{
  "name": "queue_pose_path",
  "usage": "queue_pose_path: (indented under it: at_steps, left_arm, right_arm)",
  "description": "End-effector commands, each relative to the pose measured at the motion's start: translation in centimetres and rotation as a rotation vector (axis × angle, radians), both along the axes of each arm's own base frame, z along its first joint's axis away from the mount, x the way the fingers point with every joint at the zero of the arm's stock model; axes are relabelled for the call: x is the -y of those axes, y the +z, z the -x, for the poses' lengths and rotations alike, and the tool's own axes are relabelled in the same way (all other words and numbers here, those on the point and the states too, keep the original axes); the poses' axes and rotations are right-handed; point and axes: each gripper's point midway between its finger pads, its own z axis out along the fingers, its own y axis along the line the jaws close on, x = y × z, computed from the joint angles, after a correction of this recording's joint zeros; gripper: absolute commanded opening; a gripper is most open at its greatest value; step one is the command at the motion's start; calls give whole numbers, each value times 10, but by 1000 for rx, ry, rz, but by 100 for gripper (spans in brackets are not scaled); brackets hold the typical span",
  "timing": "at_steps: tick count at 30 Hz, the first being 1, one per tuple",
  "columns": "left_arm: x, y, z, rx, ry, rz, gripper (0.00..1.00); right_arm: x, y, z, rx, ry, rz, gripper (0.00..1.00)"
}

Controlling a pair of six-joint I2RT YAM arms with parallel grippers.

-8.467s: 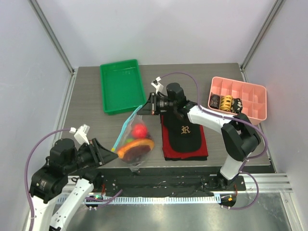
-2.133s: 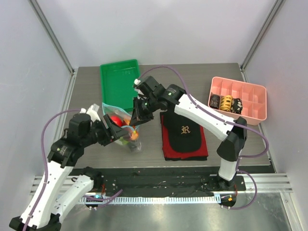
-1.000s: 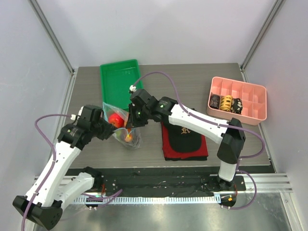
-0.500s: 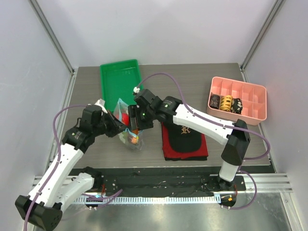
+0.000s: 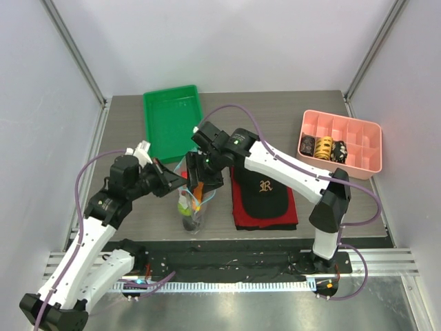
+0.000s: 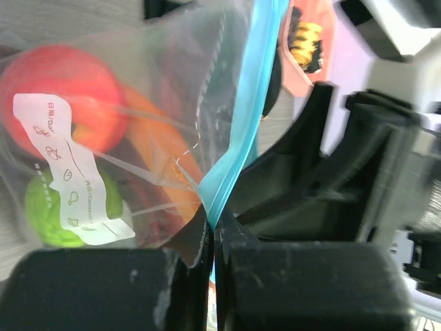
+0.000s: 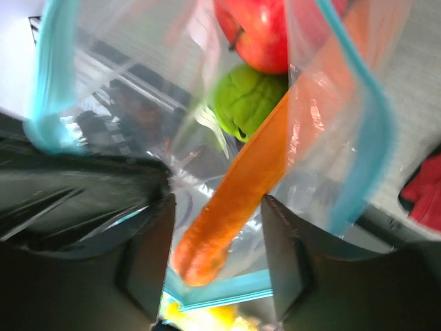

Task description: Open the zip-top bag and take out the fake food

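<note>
My right gripper grabs the bun (image 7: 215, 232) around its middle next, to remove the toy hot dog (image 7: 241, 193) in its orange bun from the bag.
The zip-top bag (image 5: 192, 207) hangs mouth-up between the two grippers, left of the cap. My left gripper (image 5: 172, 185) is shut on its blue zip strip (image 6: 238, 124), pinched right at the fingertips (image 6: 213, 231). Inside the bag lies the fake food: a red apple (image 6: 65, 100), a green piece (image 6: 55, 207) and a toy hot dog in an orange bun (image 7: 241, 193). My right gripper (image 7: 217, 255) is open at the bag's spread mouth (image 7: 368, 124). Its fingers (image 7: 148, 255) stand on either side of the toy hot dog's end, with a gap on each side. Grapes do not show.
A green tray (image 5: 172, 124) lies at the back left, just behind the bag. A black cap on a red cloth (image 5: 264, 192) sits under the right arm's forearm. A pink divided box (image 5: 340, 143) with dark and yellow items stands at the right.
The right gripper has gone from shut to open above the bag's mouth. The left arm has pulled the bag's edge rightward, and the bag now hangs lower toward the front.
</note>
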Motion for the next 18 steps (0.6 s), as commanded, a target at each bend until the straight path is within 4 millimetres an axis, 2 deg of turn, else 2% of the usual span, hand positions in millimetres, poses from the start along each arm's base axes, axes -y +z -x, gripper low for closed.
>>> queue_pose_path:
  at_steps: [1, 2, 7, 9, 10, 14, 18]
  left_arm:
    - [22, 55, 12, 169, -130, 176, 0]
    - [21, 53, 12, 163, -123, 173, 0]
    - [24, 47, 14, 148, -142, 182, 0]
    - [24, 46, 13, 164, -143, 180, 0]
    - [24, 46, 12, 174, -146, 171, 0]
    - [27, 45, 12, 167, -168, 171, 0]
    - [30, 45, 11, 170, -184, 182, 0]
  right_arm:
    - [-8, 19, -18, -63, -106, -87, 63]
    - [-7, 20, -16, -69, -103, -83, 66]
    - [8, 21, 11, -170, -99, -68, 68]
    - [13, 25, 14, -180, -105, -63, 70]
    - [16, 27, 13, -181, -120, -60, 74]
    - [21, 14, 25, -252, -140, -28, 74]
    - [21, -4, 20, -260, -196, 26, 68]
